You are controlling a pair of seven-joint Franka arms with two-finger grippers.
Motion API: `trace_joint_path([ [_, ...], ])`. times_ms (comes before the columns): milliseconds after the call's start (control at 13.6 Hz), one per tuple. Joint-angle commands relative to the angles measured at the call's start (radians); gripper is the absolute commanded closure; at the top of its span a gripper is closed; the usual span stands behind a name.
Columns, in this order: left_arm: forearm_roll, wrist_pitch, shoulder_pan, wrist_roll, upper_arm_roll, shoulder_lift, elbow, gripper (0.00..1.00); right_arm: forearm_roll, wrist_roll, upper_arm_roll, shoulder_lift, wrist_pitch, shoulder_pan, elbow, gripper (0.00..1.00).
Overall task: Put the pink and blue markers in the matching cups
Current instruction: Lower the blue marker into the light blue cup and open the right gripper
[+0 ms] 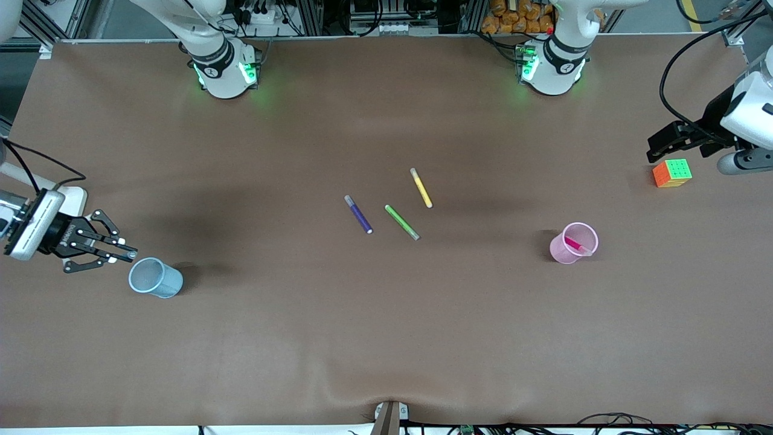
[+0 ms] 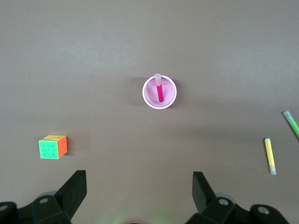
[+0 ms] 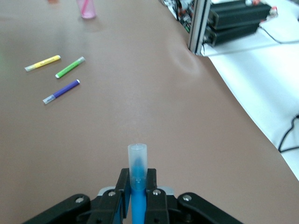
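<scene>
I need to lower the blue marker about 9 cm into the light blue cup with my right gripper before I release it, because the blue marker's end is short of the light blue cup's rim (image 1: pixel 147 274) in the front view.
My right gripper (image 1: pixel 128 255) is shut on the blue marker (image 3: pixel 137 164), whose greyish end sticks out past the fingertips in the right wrist view. It hovers just beside the rim of the light blue cup (image 1: pixel 168 284), toward the right arm's end of the table. The cup is out of the right wrist view. The pink marker (image 1: pixel 577 245) leans inside the pale pink cup (image 1: pixel 558 251), toward the left arm's end; both show in the left wrist view, marker (image 2: pixel 160 91) and cup (image 2: pixel 148 100). My left gripper (image 2: pixel 139 179) is open and empty, raised near the cube (image 1: pixel 672 173).
A purple marker (image 1: pixel 359 215), a green marker (image 1: pixel 402 222) and a yellow marker (image 1: pixel 421 188) lie together mid-table. The coloured cube (image 2: pixel 53 146) sits near the table's edge at the left arm's end. The table's front edge shows in the right wrist view.
</scene>
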Motion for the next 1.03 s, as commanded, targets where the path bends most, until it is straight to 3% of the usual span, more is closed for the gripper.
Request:
trace_joint_path([
  [0, -0.016, -0.021, 0.005, 0.075, 0.010, -0.027, -0.017, 0.00, 0.082, -0.142, 0.016, 0.039, -0.040, -0.047, 0.010, 1.00],
  [514, -0.018, -0.035, 0.005, 0.091, 0.010, 0.027, 0.041, 0.00, 0.232, -0.397, 0.014, 0.154, -0.083, -0.109, 0.030, 1.00],
  [954, -0.016, -0.036, 0.005, 0.106, 0.010, 0.046, 0.061, 0.00, 0.245, -0.440, 0.014, 0.252, -0.075, -0.133, 0.084, 1.00],
])
